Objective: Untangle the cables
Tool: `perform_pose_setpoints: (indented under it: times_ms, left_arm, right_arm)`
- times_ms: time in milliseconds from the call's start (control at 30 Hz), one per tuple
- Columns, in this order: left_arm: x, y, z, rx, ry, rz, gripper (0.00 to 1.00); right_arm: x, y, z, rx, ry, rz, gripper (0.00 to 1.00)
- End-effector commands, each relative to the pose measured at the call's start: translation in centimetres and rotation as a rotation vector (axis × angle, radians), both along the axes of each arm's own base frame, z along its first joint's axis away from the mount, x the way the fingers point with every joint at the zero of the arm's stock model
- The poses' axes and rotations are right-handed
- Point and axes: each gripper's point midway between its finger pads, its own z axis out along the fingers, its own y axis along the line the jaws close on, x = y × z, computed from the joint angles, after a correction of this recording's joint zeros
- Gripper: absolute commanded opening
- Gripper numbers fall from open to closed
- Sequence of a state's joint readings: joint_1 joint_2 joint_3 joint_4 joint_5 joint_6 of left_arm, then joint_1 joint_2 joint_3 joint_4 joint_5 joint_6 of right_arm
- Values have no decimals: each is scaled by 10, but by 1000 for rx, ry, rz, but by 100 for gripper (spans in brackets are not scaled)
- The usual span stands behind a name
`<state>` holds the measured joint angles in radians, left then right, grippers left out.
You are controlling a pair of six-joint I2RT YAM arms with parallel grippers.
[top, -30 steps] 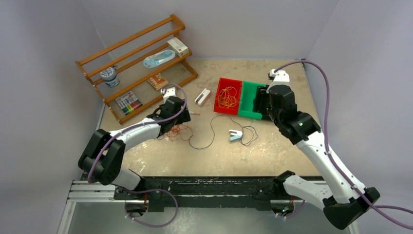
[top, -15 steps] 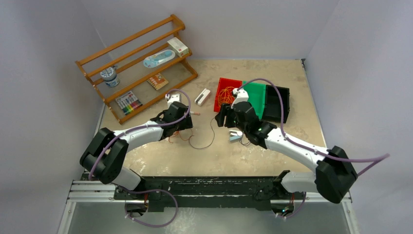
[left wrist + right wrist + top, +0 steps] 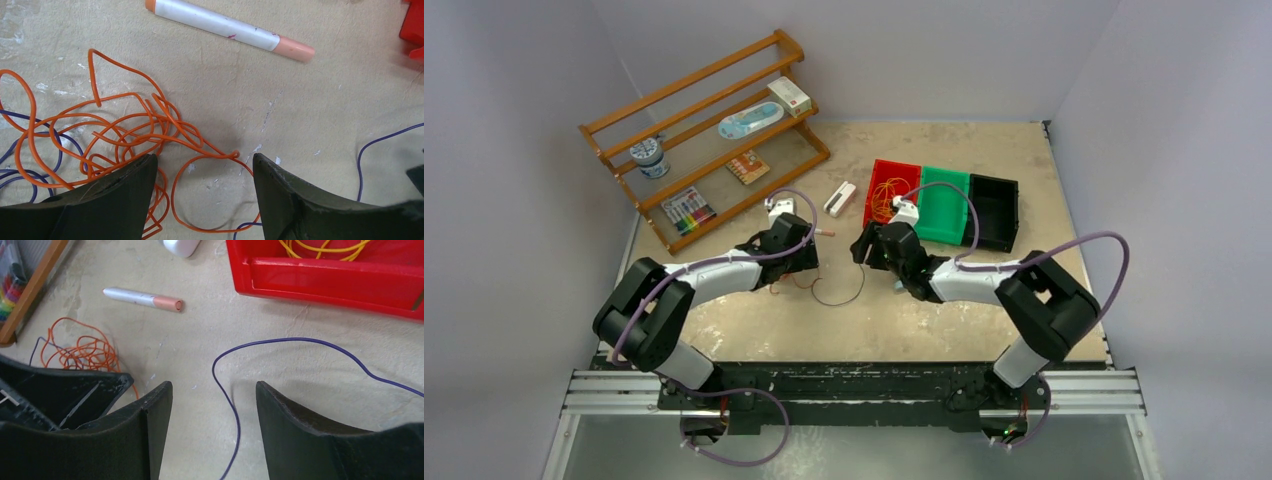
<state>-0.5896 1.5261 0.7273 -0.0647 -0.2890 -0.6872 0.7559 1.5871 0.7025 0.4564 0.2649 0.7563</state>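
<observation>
The purple wire's bend is still beyond my right gripper's fingers, so my right gripper needs to move about 4 cm outward and about 2 cm down first, then close on the wire.
An orange cable tangle [image 3: 125, 130] lies on the table, mixed with a thin dark purple wire [image 3: 370, 150]. My left gripper [image 3: 205, 165] is open and low over it, with an orange loop lying between its fingers. In the top view the left gripper [image 3: 799, 258] hides most of the tangle [image 3: 776, 283]. My right gripper [image 3: 215, 390] is open and empty, and the purple wire [image 3: 227, 397] runs on the table between its fingers. In the top view the right gripper [image 3: 864, 250] is just right of the left one. More yellow-orange cable [image 3: 886, 196] lies in the red bin [image 3: 876, 180].
A silver marker with a peach cap [image 3: 230, 30] lies just beyond the tangle. A green bin [image 3: 944, 205] and a black bin [image 3: 994, 210] stand right of the red one. A white block [image 3: 839, 198] and a wooden rack [image 3: 704, 140] are at the back left.
My right arm has swung left from the bins and come down over the purple wire, close to my left gripper. My left gripper has shifted slightly right over the tangle.
</observation>
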Motion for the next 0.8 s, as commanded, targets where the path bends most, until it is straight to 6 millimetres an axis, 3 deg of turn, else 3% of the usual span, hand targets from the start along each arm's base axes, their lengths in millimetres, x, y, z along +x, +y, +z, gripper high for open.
perform_pose_setpoints:
  times_ms: [0, 233, 533, 633, 767]
  left_arm:
    - [7, -2, 2, -5, -34, 7, 69]
    - [8, -1, 0, -4, -35, 15, 69]
    - [5, 6, -4, 13, -30, 45, 68]
    - [5, 10, -6, 23, -30, 63, 68]
    - [4, 24, -10, 63, -36, 123, 66]
  right_arm:
    - [25, 14, 17, 117, -50, -105, 63]
    - [37, 18, -4, 119, -31, -155, 57]
    - [57, 28, -11, 117, -84, -171, 47]
    - [59, 27, -12, 104, -91, -175, 36]
    - [55, 18, 9, 96, -143, -169, 14]
